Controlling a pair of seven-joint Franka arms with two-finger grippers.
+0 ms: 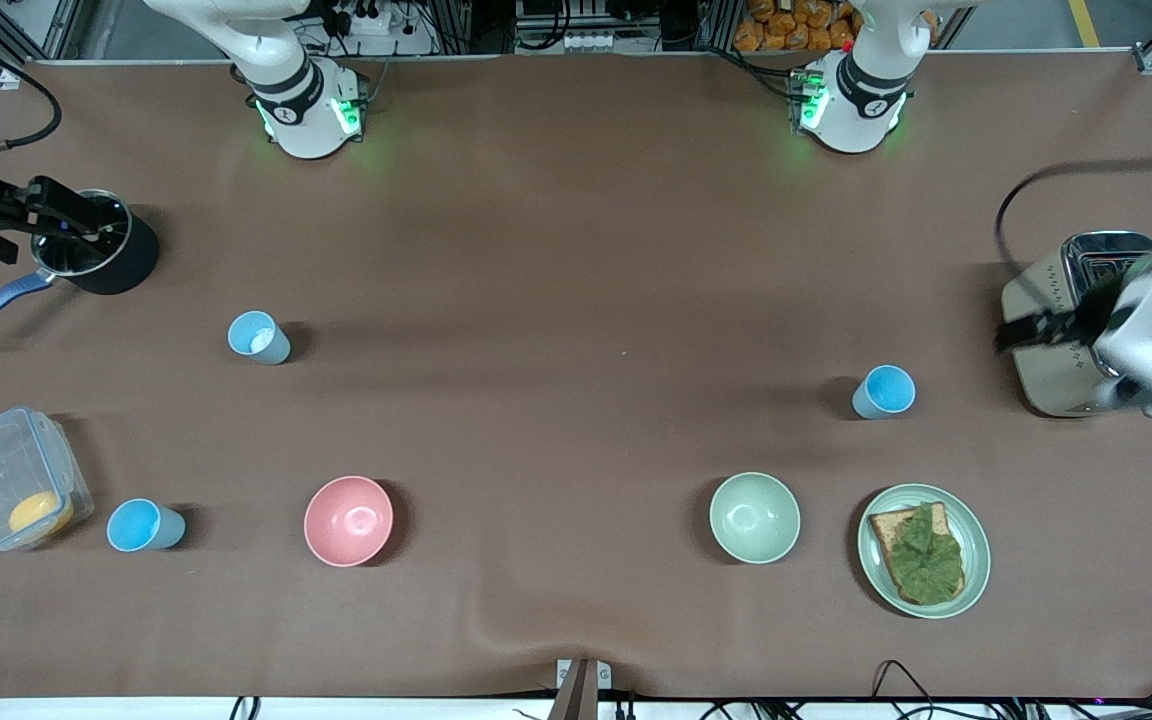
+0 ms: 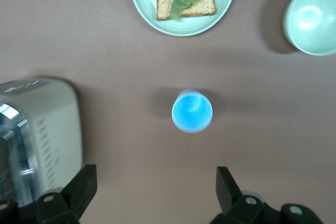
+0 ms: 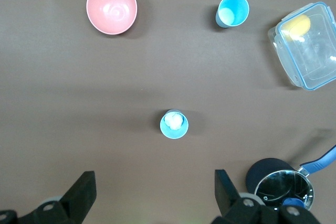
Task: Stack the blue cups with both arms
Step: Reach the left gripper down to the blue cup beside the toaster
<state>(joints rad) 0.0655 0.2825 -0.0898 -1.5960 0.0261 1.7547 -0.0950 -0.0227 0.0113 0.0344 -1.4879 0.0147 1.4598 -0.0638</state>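
My left gripper picks up the blue cup beside the toaster by its rim next, to stack the blue cups.
Three blue cups stand upright and apart. A paler one is near the right arm's end; it also shows in the right wrist view. A brighter one stands nearer the front camera, beside a plastic box, and shows in the right wrist view too. Another bright one stands toward the left arm's end, centred in the left wrist view. My left gripper is open and empty over the toaster's edge. My right gripper is open and empty over a black pot.
A pink bowl and a green bowl sit toward the front camera. A green plate holds toast with lettuce. A toaster stands at the left arm's end. A black pot and a clear box stand at the right arm's end.
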